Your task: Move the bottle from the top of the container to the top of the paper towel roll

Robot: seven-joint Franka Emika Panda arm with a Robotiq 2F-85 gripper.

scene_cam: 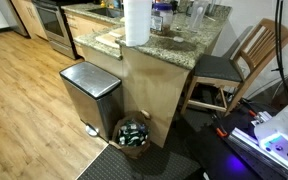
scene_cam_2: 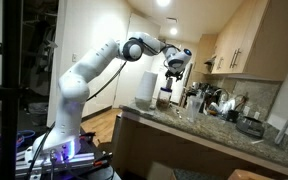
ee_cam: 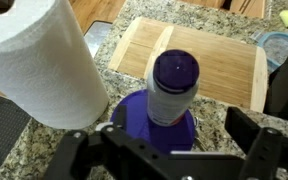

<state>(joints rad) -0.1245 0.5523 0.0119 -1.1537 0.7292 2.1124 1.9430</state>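
Observation:
Next, my gripper grips the bottle (scene_cam: 160,14) by opposite sides below its purple cap, so its base is free to stand on the paper towel roll.
In the wrist view a small bottle (ee_cam: 172,88) with a purple cap and white label stands upright on the purple lid of a container (ee_cam: 134,118). The paper towel roll (ee_cam: 39,65) stands just left of it on the granite counter. My gripper (ee_cam: 174,128) is open, with its fingers still above and short of the bottle and not touching it. In an exterior view the gripper (scene_cam_2: 174,66) hangs over the container (scene_cam_2: 165,99), beside the roll (scene_cam_2: 145,87). The roll also shows in an exterior view (scene_cam: 136,22), with the bottle (scene_cam: 160,14) next to it.
A wooden cutting board (ee_cam: 212,60) lies behind the bottle. Glasses and kitchenware (scene_cam_2: 209,100) crowd the counter further along. A steel trash bin (scene_cam: 89,92), a full brown paper bag (scene_cam: 134,133) and a wooden chair (scene_cam: 239,62) stand by the counter.

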